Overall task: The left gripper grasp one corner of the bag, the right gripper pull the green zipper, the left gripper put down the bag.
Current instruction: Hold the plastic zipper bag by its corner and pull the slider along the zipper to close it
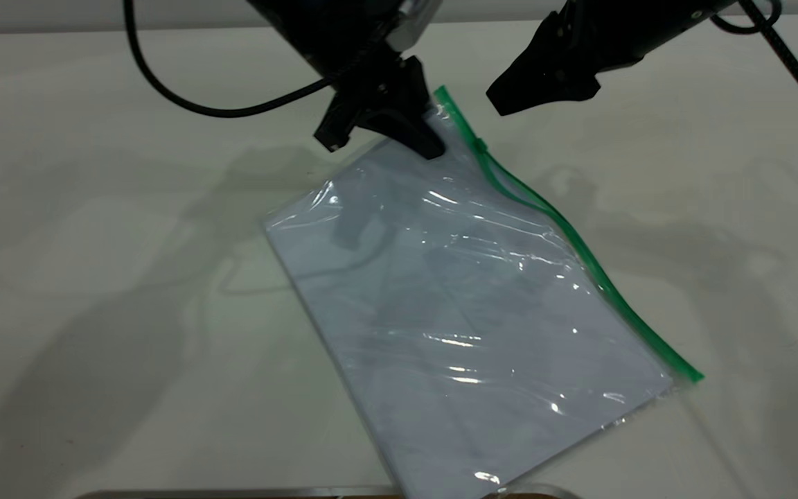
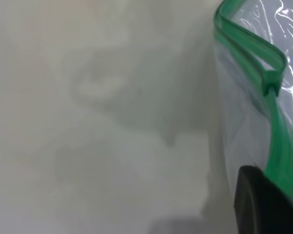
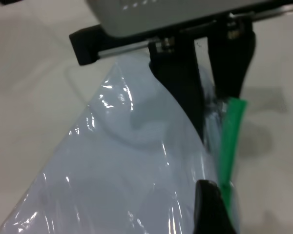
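Next, my right gripper pinches the zipper by its slider (image 1: 482,147) to pull the green zipper along the bag (image 1: 468,298).
The bag (image 1: 468,298), a clear pouch with white paper inside, lies slanted on the table, with its green strip (image 1: 565,235) along the right long edge. My left gripper (image 1: 433,142) is shut on the far corner (image 1: 444,97) and holds it raised off the table. The right wrist view shows the left gripper (image 3: 217,114) pinching that corner beside the strip's end (image 3: 232,112). The green zipper slider (image 1: 482,147) sits on the strip just below that corner, and it also shows in the left wrist view (image 2: 271,85). My right gripper (image 1: 503,104) hovers to the right of the corner, above the slider, touching nothing.
The white table (image 1: 94,277) spreads all round the bag. The left arm's black cable (image 1: 198,107) loops above the far left of the table. A thin grey edge (image 1: 233,493) runs along the front, and the bag's near corner reaches it.
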